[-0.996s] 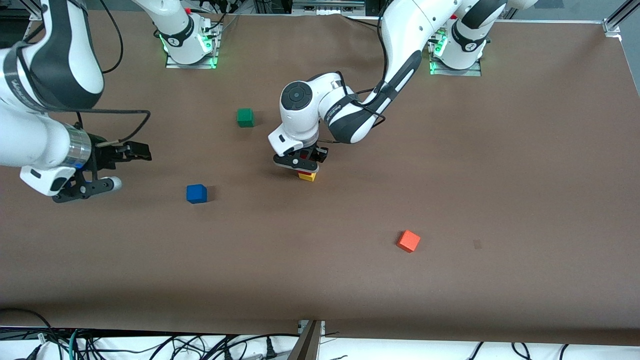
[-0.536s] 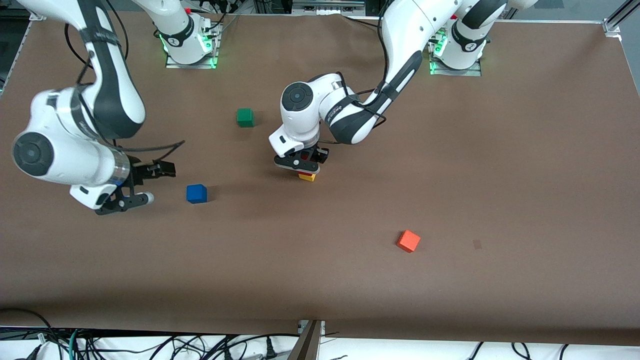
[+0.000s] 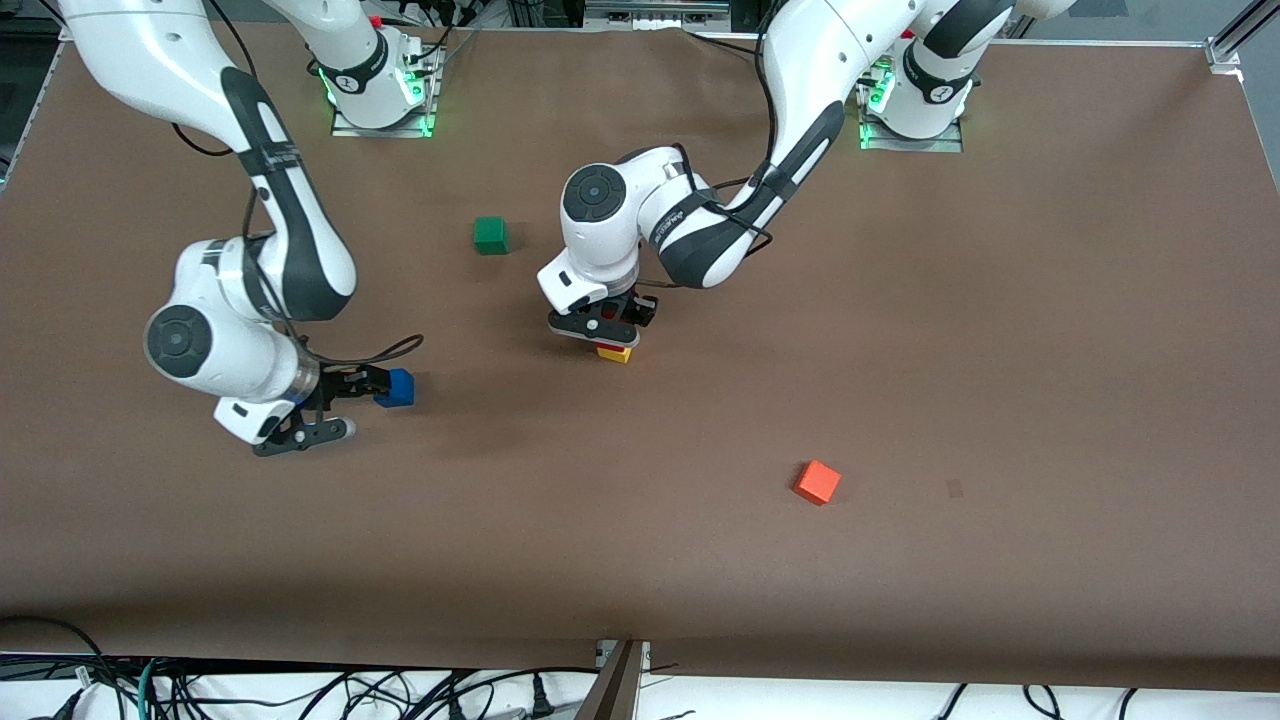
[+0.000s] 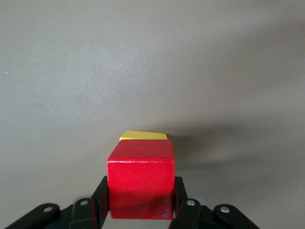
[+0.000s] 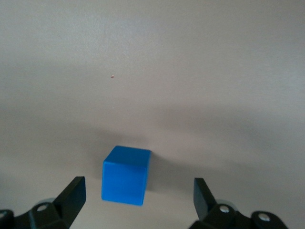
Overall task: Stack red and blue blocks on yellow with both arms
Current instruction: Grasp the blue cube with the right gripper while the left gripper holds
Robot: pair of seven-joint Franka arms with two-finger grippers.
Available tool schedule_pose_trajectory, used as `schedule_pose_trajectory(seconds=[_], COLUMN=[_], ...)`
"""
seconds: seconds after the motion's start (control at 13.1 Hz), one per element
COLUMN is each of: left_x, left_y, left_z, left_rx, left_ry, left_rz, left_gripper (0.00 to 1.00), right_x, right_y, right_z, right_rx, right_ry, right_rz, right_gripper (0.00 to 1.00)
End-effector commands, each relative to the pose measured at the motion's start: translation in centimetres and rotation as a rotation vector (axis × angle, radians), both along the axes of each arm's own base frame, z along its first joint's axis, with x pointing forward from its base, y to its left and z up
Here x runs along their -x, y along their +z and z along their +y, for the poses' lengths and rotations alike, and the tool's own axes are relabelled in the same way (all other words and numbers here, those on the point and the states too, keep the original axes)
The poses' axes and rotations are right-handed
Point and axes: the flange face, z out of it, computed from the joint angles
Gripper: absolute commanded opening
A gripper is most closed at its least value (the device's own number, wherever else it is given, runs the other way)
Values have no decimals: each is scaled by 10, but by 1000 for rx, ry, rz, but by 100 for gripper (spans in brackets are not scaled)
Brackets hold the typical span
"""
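Observation:
I should next grab the blue block by its opposite sides with my right gripper, so that the red block (image 3: pixel 607 342) gets the blue block (image 3: pixel 398 388) on top.
The red block (image 4: pixel 141 179) is gripped between the fingers of my left gripper (image 3: pixel 598 334), and it sits on or just above the yellow cube (image 3: pixel 615 353); I cannot tell if they touch. In the left wrist view a strip of the yellow cube (image 4: pixel 143 136) shows past the red block. In the front view only a sliver of the red block (image 3: pixel 607 342) shows under the hand. The blue block (image 3: pixel 398 388) lies on the table toward the right arm's end. My right gripper (image 3: pixel 303 436) hovers beside it, open and empty. In the right wrist view the blue block (image 5: pixel 125 181) lies between the spread fingers (image 5: pixel 71 195).
A green cube (image 3: pixel 490 235) lies nearer the robots' bases, between the two hands. An orange-red cube (image 3: pixel 817 482) lies nearer the front camera, toward the left arm's end. The brown table (image 3: pixel 1000 350) is bare elsewhere.
My right arm has swung in from its end of the table to the blue block. My left gripper has stayed over the yellow cube with the red block.

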Motion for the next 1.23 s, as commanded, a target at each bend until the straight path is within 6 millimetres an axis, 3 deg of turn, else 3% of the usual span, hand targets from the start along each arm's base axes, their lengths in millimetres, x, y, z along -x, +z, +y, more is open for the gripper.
schedule_pose_trajectory(seconds=[0.0,0.23,0.38,0.69,1.07,1.15], left_x=[-3,-3,-4,-2,-3,-4], left_y=[2,2,3,0,0,0], left_z=[-4,-4,-4,-3,-2,-1], left_rx=[-18,-19,-18,-26,-29,-28], left_ry=[1,-1,0,-3,-3,-4], left_rz=[-19,-22,-23,-20,-18,-19], left_gripper=[32,33,33,34,35,61], right_x=[10,12,12,19,27,27], right_y=[-9,-25,-43,-53,-59,-60], right_z=[9,24,25,21,16,14], right_rx=[-14,-12,-12,-7,-7,-7], right_ry=[-16,-20,-22,-27,-38,-41], right_rz=[-39,-49,-67,-45,-38,-37], right_gripper=[100,99,99,94,58,53])
